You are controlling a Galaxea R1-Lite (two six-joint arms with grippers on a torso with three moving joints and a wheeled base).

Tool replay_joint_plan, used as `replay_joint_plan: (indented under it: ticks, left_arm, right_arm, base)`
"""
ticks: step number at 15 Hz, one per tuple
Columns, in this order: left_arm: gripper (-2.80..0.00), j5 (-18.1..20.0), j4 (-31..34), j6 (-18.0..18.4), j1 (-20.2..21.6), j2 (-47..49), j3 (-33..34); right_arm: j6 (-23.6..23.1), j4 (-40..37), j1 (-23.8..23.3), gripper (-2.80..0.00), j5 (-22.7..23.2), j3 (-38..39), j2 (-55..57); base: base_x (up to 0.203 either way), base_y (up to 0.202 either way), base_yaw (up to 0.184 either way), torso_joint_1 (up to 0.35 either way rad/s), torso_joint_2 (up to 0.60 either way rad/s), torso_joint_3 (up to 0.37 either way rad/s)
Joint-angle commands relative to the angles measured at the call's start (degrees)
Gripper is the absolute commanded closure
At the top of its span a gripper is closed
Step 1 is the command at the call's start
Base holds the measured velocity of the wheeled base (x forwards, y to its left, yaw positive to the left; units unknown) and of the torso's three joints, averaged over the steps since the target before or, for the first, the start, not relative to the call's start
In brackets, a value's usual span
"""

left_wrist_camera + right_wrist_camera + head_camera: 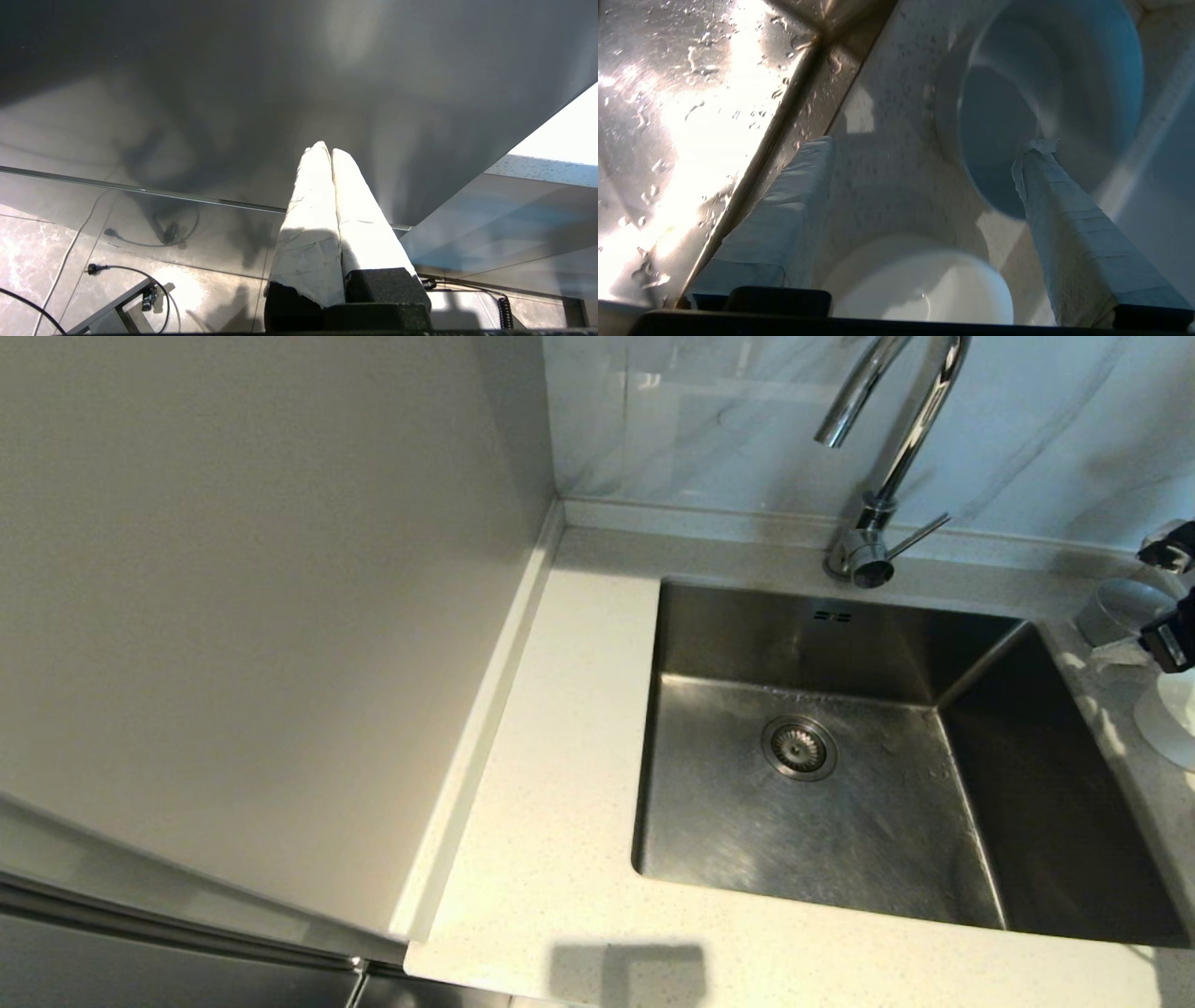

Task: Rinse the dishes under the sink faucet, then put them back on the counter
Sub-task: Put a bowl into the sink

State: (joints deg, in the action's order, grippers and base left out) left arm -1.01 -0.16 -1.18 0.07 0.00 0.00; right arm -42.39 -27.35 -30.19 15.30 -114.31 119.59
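Observation:
My right gripper takes hold of the light grey bowl by its rim [1093, 598] next. Then I will set the bowl down in the sink.
The steel sink [868, 840] is empty, with the chrome faucet [901, 439] at its back edge. A light grey bowl [1106, 611] [1055, 70] and a white bowl [1172, 719] [924, 284] stand on the speckled counter [560, 756] right of the sink. My right gripper [1144, 602] [929, 147] hangs open over that strip of counter. One finger is in front of the grey bowl's inside and the other is near the sink's edge. It holds nothing. My left gripper [331, 150] is shut on nothing, out of the head view. The pink bowl is out of view.
The plain beige side of a fridge [261, 597] rises along the counter's left side, behind a raised edge strip [476, 737]. The drain strainer [799, 747] sits in the sink floor. Water drops cling to the sink wall [691, 116]. The left wrist view shows floor tiles and cables [117, 270].

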Motion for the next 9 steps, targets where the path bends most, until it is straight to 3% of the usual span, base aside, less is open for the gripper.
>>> replay_joint_plan:
  ticks: [1, 4, 5, 9]
  left_arm:
    - [0.00, -0.04, -0.02, -0.05, 0.01, -0.18, 0.00]
    - [0.00, -0.04, -0.02, -0.05, 0.01, -0.18, 0.00]
    - [0.00, -0.04, -0.02, -0.05, 0.01, -0.18, 0.00]
    - [0.00, -0.04, -0.02, 0.03, 0.01, -0.18, 0.00]
  right_arm:
    - [0.81, 2.16, 0.85, -2.80, -0.75, -0.21, 2.73]
    - [3.56, 6.15, 1.66, -2.80, -3.83, -0.30, 3.91]
    - [3.67, 7.53, 1.71, 0.00, -3.87, -0.30, 4.37]
    - [4.16, 10.12, 1.89, 0.00, -3.79, -0.30, 4.86]
  base:
    - [0.000, 0.000, 0.000, 0.000, 0.00, 0.000]
    - [0.000, 0.000, 0.000, 0.000, 0.00, 0.000]
    - [0.000, 0.000, 0.000, 0.000, 0.00, 0.000]
    - [0.000, 0.000, 0.000, 0.000, 0.00, 0.000]
